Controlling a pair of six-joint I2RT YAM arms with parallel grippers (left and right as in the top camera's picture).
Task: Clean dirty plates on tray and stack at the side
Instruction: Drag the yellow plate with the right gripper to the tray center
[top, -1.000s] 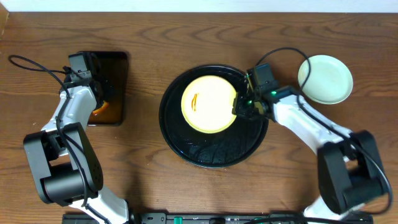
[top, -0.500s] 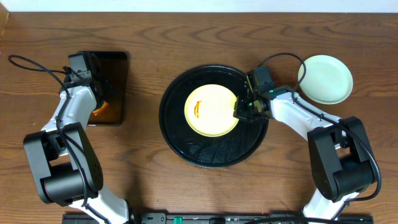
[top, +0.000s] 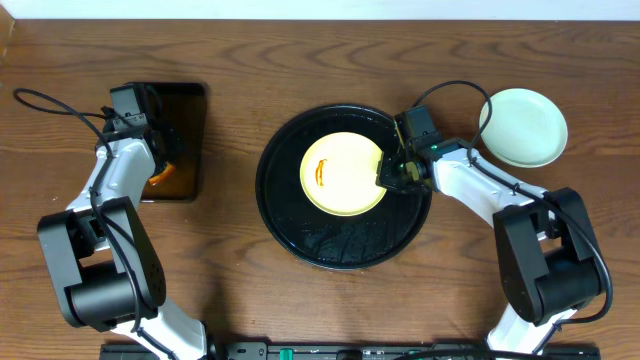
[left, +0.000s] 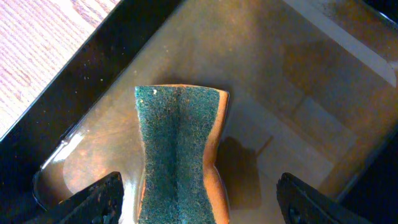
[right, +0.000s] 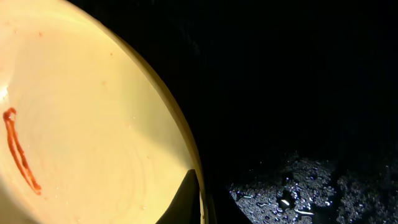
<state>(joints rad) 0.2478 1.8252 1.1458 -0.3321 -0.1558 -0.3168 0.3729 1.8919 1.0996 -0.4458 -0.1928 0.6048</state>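
The shadowed tray shows beyond my raised fingers, so my left gripper goes down to the sponge (top: 162, 174) (left: 180, 149), before it closes on the sponge.
A pale yellow plate (top: 343, 175) with an orange-brown smear lies in the large round black tray (top: 340, 240). My right gripper (top: 385, 178) is shut on the plate's right rim. In the right wrist view one finger (right: 198, 199) lies inside the yellow plate (right: 81, 124) at its rim, over the wet black tray (right: 298, 93). A pale mint-green plate (top: 522, 127) sits on the table to the right of the tray. My left gripper (top: 160, 172) is open over a green and orange sponge (left: 180, 149), jaws (left: 202, 205) wide on either side of it.
The sponge lies in brownish liquid in a small rectangular black tray (top: 185, 110) at the left, also in the left wrist view (left: 74, 81). Cables trail from both arms over the wooden table.
The yellow plate has shifted slightly right and down within the round tray, with my right gripper still on its rim. The left arm has not moved.
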